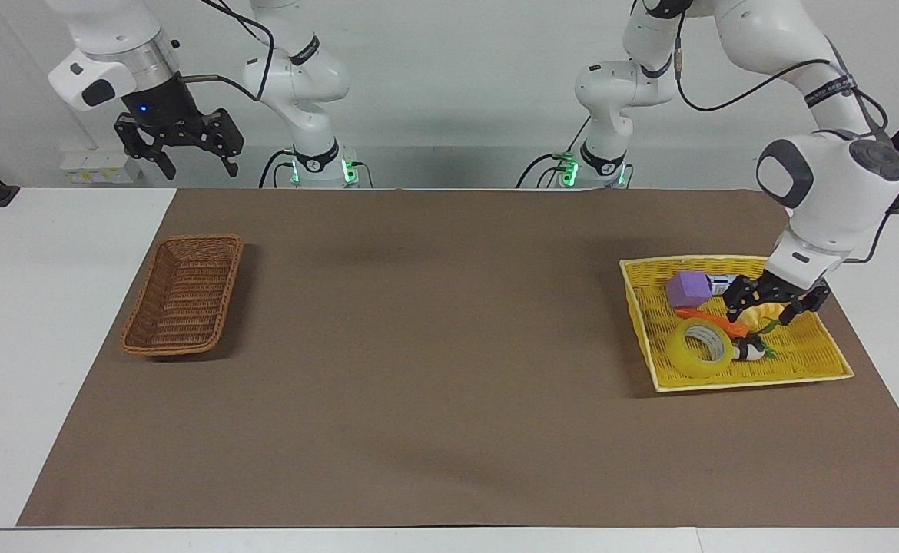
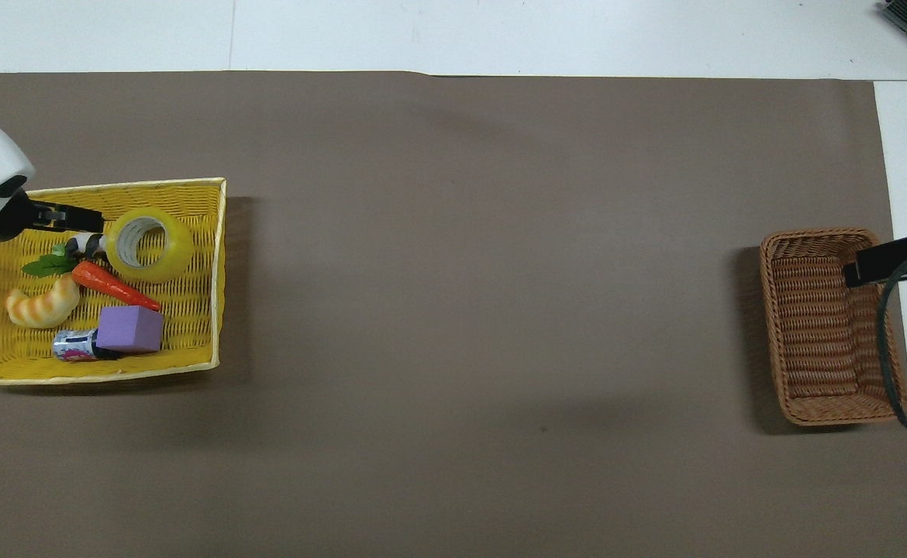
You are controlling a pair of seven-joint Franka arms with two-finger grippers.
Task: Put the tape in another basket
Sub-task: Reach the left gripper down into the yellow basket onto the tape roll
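Observation:
My left gripper grabs the tape by its ring side beside the open core next, since the full roll is wide across.
The tape, a yellow roll with a whitish core, lies in the yellow basket at the left arm's end of the table; it also shows in the overhead view. My left gripper is open and hangs low over the black-and-white toy in that basket, right beside the tape. The brown wicker basket stands empty at the right arm's end and shows from above. My right gripper is open and empty, and waits high in the air.
The yellow basket also holds a purple block, a small printed can, an orange carrot with green leaves and a black-and-white panda toy touching the tape. A brown mat covers the table.

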